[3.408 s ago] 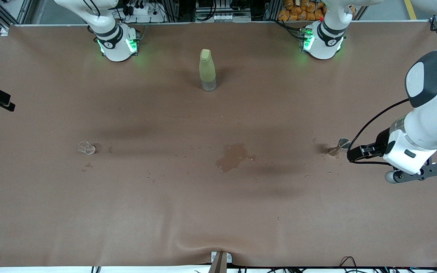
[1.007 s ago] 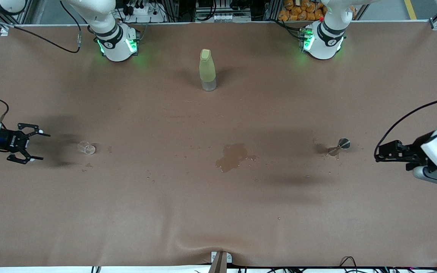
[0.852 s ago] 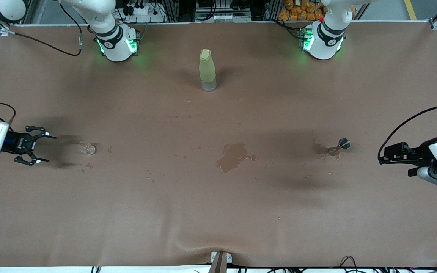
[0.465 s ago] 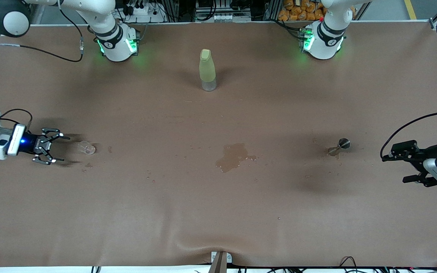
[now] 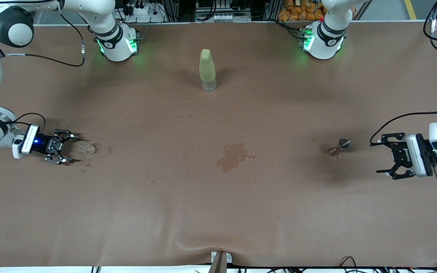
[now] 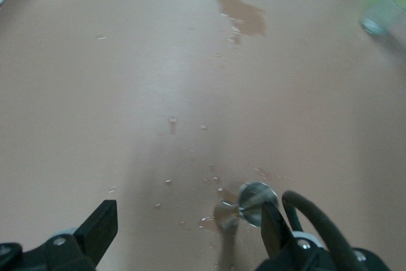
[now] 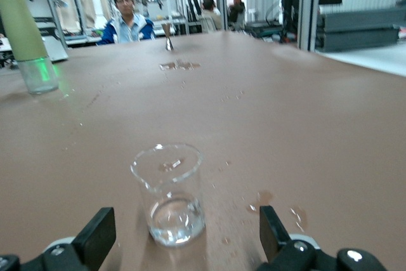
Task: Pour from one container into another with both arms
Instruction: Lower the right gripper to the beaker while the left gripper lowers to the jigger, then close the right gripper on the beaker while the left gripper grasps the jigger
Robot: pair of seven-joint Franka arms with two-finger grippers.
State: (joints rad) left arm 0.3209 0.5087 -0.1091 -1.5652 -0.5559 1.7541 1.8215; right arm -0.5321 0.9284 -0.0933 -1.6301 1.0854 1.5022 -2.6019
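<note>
My right gripper takes the beaker by its side (image 7: 172,204) next, since that keeps the glass beaker's open rim (image 7: 167,164) free to pour into the metal cup.
A small clear glass beaker (image 5: 87,148) stands toward the right arm's end of the table, with a little clear liquid in its bottom (image 7: 171,211). My right gripper (image 5: 71,149) is low at the table, open, its fingertips (image 7: 99,230) just short of the beaker on either side. A small metal cup (image 5: 342,144) stands in a wet patch toward the left arm's end. My left gripper (image 5: 378,156) is open and points at it from a short way off. In the left wrist view the metal cup (image 6: 255,198) shows close ahead of one finger (image 6: 273,223), off the middle of my left gripper (image 6: 188,233).
A tall pale green bottle (image 5: 207,69) stands mid-table, near the robots' bases. A brown spill (image 5: 233,156) lies on the brown table cover (image 5: 218,212) between beaker and metal cup, with scattered droplets around. Cables trail from both wrists.
My right gripper has come in along the table up to the beaker. My left hand has turned so both open fingers face the metal cup and has shifted slightly toward it.
</note>
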